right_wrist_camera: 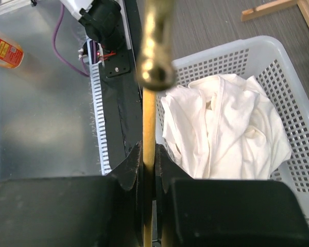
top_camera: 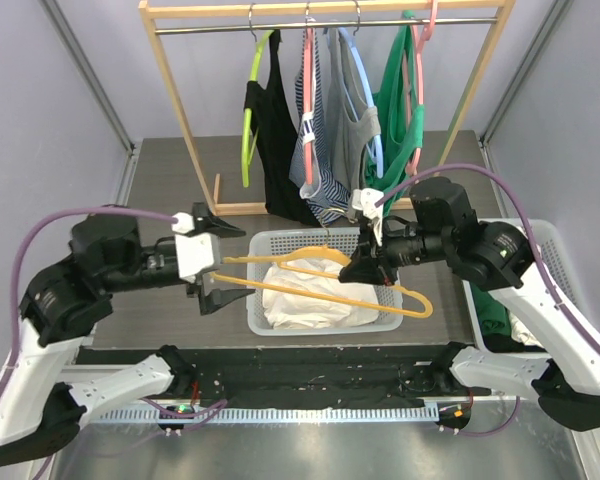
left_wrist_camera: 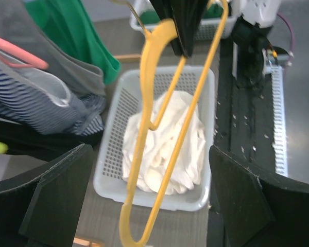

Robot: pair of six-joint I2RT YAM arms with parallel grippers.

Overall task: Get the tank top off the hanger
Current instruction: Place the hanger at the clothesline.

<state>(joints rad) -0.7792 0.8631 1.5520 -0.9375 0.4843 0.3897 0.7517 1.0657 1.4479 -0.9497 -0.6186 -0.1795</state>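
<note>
The yellow hanger [top_camera: 310, 294] has an end away from the hook, and my left gripper will grab it there. The hook will stay free to hang.
The white tank top [top_camera: 325, 312] [left_wrist_camera: 167, 139] [right_wrist_camera: 226, 128] lies crumpled in the white mesh basket [top_camera: 263, 245] [left_wrist_camera: 113, 154] [right_wrist_camera: 293, 98], off the hanger. The bare yellow hanger [top_camera: 310, 294] [left_wrist_camera: 139, 154] [right_wrist_camera: 149, 128] hangs in the air above the basket. My right gripper [top_camera: 365, 262] [right_wrist_camera: 154, 164] is shut on the hanger near its hook. My left gripper [top_camera: 220, 262] [left_wrist_camera: 149, 206] stands wide open at the basket's left side. The hanger's left end passes between its fingers [left_wrist_camera: 56, 195] without touching them.
A wooden clothes rack [top_camera: 180, 110] stands behind the basket, with black, striped, grey and green garments [top_camera: 395, 120] on coloured hangers. A second basket [top_camera: 545, 235] holding green cloth sits at the right. An orange bottle [right_wrist_camera: 2, 49] lies near the table's front edge.
</note>
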